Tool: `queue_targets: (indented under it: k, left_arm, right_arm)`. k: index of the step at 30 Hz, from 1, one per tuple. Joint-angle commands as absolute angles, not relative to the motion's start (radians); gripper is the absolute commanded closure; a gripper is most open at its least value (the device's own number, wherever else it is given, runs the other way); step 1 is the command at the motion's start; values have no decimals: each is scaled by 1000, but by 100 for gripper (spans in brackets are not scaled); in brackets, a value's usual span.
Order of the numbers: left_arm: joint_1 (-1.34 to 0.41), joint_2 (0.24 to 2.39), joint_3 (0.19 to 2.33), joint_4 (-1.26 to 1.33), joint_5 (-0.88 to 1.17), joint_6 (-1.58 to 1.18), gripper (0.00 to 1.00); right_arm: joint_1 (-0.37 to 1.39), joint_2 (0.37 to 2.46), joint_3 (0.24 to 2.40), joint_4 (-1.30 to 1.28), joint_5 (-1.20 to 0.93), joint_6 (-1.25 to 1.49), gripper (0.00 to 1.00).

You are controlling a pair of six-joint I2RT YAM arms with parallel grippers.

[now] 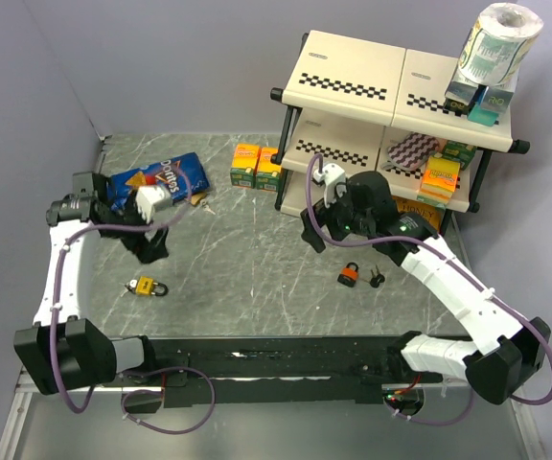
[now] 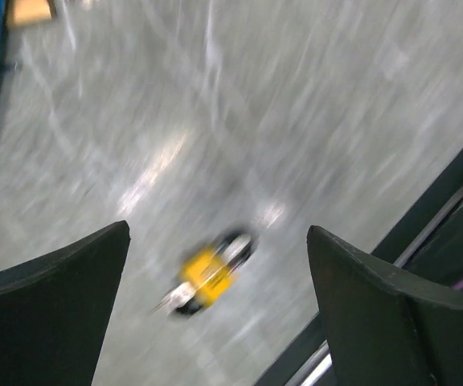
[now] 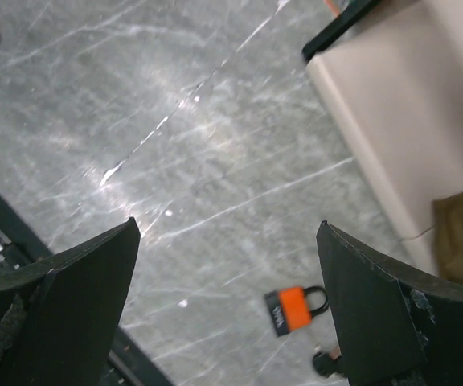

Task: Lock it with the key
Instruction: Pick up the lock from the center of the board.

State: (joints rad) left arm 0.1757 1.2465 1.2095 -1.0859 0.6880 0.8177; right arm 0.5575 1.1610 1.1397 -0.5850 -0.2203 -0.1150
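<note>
The robot's left gripper next needs to grab the yellow padlock (image 1: 146, 287) by the sides of its body, so that the padlock's end opposite the shackle stays free for locking with the key.
An orange padlock (image 1: 350, 275) lies on the grey marble table with a black-headed key (image 1: 376, 280) just to its right. In the right wrist view the padlock (image 3: 294, 309) and the key (image 3: 325, 363) lie low, near the right finger. My right gripper (image 1: 316, 235) (image 3: 227, 225) is open and empty, above and to the left of them. A yellow padlock (image 1: 146, 287) lies at the left. It shows blurred in the left wrist view (image 2: 209, 273), between the fingers. My left gripper (image 1: 151, 246) (image 2: 218, 231) is open and empty above it.
A blue Doritos bag (image 1: 156, 179) lies at the back left, with a small brass item (image 1: 199, 201) beside it. Orange boxes (image 1: 257, 165) stand mid-back. A beige three-tier shelf (image 1: 353, 86) with boxes and a toilet roll (image 1: 501, 38) stands at the back right.
</note>
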Motion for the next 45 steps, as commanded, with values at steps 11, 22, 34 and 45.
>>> queue_targets:
  k: [11, 22, 34, 45]
  left_arm:
    - [216, 1241, 874, -1060, 325, 1677, 1]
    - [213, 1437, 910, -977, 310, 1750, 3]
    - [203, 1482, 792, -830, 327, 1724, 12]
    - [203, 1448, 791, -839, 405, 1711, 56]
  right_arm:
    - [551, 1195, 1278, -610, -399, -258, 0]
    - [542, 1246, 1305, -675, -448, -242, 0]
    - [511, 1275, 1316, -696, -453, -209, 0]
    - [509, 1270, 1321, -696, -451, -213, 0]
